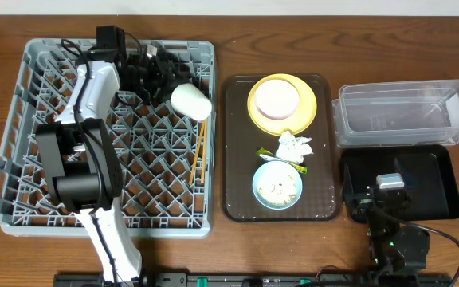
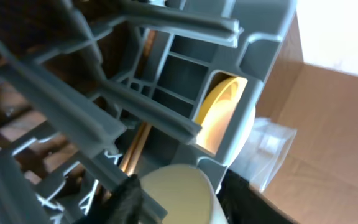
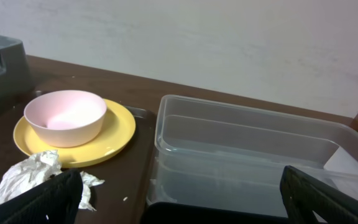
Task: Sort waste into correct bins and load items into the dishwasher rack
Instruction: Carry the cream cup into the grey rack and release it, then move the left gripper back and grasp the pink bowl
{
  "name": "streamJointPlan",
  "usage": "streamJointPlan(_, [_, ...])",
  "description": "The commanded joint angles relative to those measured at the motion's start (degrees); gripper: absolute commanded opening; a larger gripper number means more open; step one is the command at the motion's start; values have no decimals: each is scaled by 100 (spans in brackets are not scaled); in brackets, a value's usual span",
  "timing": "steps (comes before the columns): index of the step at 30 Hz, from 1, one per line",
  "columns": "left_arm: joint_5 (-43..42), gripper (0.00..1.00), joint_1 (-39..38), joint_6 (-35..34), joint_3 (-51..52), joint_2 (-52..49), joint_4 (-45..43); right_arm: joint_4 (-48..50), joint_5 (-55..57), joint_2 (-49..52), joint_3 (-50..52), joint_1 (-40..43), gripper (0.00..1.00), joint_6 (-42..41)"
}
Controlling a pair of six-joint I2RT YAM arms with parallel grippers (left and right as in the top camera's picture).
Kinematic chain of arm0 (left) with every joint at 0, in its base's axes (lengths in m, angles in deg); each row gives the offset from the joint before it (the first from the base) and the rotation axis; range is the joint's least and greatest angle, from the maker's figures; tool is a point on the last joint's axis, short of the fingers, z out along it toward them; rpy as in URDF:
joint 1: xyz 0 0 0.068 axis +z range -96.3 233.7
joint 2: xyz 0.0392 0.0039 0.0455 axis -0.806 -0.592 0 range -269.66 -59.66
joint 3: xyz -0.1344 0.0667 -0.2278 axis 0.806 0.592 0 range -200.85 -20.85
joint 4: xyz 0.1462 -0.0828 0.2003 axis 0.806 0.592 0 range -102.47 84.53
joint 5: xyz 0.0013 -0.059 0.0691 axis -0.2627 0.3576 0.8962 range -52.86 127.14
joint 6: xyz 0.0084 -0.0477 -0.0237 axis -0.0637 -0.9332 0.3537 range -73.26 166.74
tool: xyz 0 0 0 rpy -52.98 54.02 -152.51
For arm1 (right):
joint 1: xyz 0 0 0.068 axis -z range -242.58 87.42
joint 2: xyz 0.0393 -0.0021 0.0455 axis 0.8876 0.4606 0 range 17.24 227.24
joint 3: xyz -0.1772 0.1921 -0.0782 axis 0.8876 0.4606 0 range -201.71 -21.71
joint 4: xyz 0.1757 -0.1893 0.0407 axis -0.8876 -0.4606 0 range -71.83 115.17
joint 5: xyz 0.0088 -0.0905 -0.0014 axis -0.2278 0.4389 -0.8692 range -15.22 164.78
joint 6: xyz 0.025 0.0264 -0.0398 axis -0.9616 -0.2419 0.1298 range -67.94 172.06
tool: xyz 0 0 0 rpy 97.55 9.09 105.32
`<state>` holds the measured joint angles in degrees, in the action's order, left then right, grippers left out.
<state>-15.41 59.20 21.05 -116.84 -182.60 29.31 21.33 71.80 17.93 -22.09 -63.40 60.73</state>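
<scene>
The pink bowl [image 1: 275, 97] needs to be loaded tilted into the dishwasher rack, so my left gripper needs to grab it by its rim next, with one fingertip inside.
The small white cup [image 1: 190, 101] lies on its side in the far right part of the grey dishwasher rack [image 1: 158, 187]. My left gripper [image 1: 170, 86] is closed on the cup, its fingers against either side. Thin wooden chopsticks [image 1: 198, 151] lie in the rack beside the cup. The pink bowl [image 1: 275, 97] sits on the yellow plate [image 1: 313, 108]. Below them are the crumpled tissue [image 1: 295, 146], the yellow-green wrapper [image 1: 268, 154] and the light blue bowl [image 1: 277, 185] with crumbs. My right gripper [image 1: 384, 191] hangs open and empty over the black tray [image 1: 437, 179].
The plate, bowls and waste rest on a brown serving tray [image 1: 233, 159] between the rack and the bins. The clear tub [image 1: 401, 112] stands behind the black tray. In the right wrist view the tub [image 3: 247, 149] is straight ahead, with the bowl [image 3: 67, 117] and tissue [image 3: 33, 171] to the left.
</scene>
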Motion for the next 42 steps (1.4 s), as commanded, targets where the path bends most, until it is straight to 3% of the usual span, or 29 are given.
streamJointPlan(1, [83, 61, 90, 59, 7, -50, -11, -24, -9, -31, 7, 44, 99, 61])
streamJointPlan(6, [83, 73, 205, 61, -63, 278, -72, -24, -7, -31, 7, 44, 99, 61])
streamJointPlan(10, [247, 74, 192, 66, -68, 809, -114, -24, -9, -31, 7, 44, 99, 61])
streamJointPlan(17, [1762, 74, -212, 212, -68, 1853, 127, -24, -9, -31, 7, 44, 99, 61])
streamJointPlan(18, [2144, 71, -339, 214, -68, 1987, 192, -24, -9, -31, 7, 44, 99, 61])
streamJointPlan(19, [2398, 60, -442, 219, -68, 2070, 234, -24, -9, -31, 7, 44, 99, 61])
streamJointPlan(21, [2830, 28, -728, 321, -68, 2203, 302, -24, -9, -31, 7, 44, 99, 61])
streamJointPlan(23, [3077, 22, -1064, 345, -68, 2245, 330, -24, -9, -31, 7, 44, 99, 61])
streamJointPlan(32, [4179, 22, -2800, 490, -66, 2105, 52, -24, -9, -31, 7, 44, 99, 61])
streamJointPlan(36, [4983, 32, -3676, 813, -61, 1895, -385, -24, -9, -31, 7, 44, 99, 61])
streamJointPlan(42, [5838, 36, -4518, 813, -61, 1239, -1338, -24, -9, -31, 7, 44, 99, 61])
